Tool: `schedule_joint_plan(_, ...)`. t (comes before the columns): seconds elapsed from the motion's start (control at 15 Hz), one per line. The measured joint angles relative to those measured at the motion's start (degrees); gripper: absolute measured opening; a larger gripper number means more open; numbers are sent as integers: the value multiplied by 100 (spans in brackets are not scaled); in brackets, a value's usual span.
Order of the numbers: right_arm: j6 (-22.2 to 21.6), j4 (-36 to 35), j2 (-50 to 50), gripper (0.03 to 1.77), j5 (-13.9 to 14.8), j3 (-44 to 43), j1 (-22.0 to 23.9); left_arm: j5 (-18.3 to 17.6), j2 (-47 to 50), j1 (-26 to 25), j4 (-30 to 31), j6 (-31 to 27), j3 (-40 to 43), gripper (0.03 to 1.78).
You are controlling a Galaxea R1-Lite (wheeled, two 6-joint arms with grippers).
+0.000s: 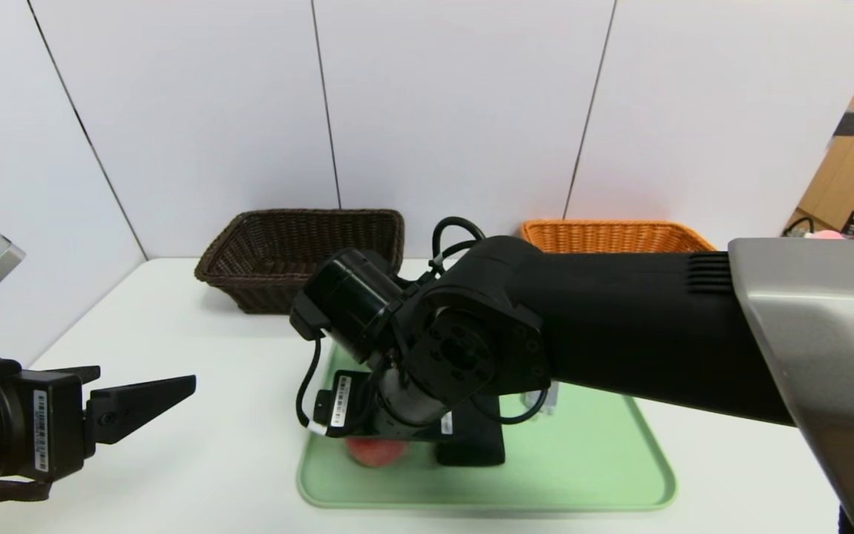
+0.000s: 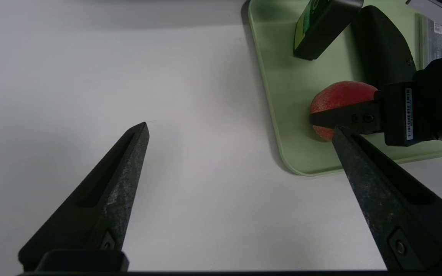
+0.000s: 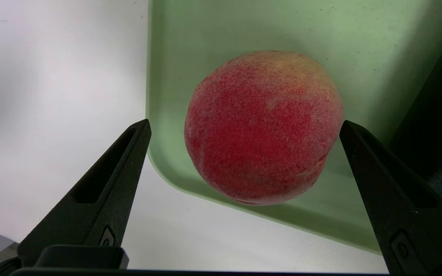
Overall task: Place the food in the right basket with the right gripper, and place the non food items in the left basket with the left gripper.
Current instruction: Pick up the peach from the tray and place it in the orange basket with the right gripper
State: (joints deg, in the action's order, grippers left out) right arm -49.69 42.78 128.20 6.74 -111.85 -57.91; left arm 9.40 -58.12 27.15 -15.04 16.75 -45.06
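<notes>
My right gripper should close on the peach [image 1: 375, 451] now. The fingers are beside the peach's wide middle, so they would hold the peach.
A red-pink peach [image 3: 263, 126] lies near the front left corner of a pale green tray [image 1: 590, 460]. My right gripper [image 3: 244, 123] hangs open over the peach [image 1: 375, 451], one finger on each side and neither touching it. In the left wrist view one right finger [image 2: 343, 117] crosses in front of the peach [image 2: 340, 96]. Behind it on the tray lie a black pouch [image 2: 382, 50], a dark green-black bottle [image 2: 320, 27] and a clear barcoded case [image 2: 436, 42]. My left gripper [image 1: 147, 375] is open and empty over bare table, left of the tray.
The dark brown basket [image 1: 308, 215] stands at the back left and the orange basket [image 1: 612, 236] at the back right, against the white wall. My right arm spans the tray and hides most of what lies on it in the head view.
</notes>
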Motion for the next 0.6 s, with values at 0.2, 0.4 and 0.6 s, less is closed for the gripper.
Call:
schedule_joint_plan(0.2,20,-17,66,170,52,-4,6,0,5,0,0,6,-4,169)
schedule_joint_plan(0.4,121,-85,94,170,48,-4,16,2,20,0,2,6,13,169)
schedule_joint_plan(0.6,127,-89,105,170,50,-4,17,0,57,2,2,9,79,169)
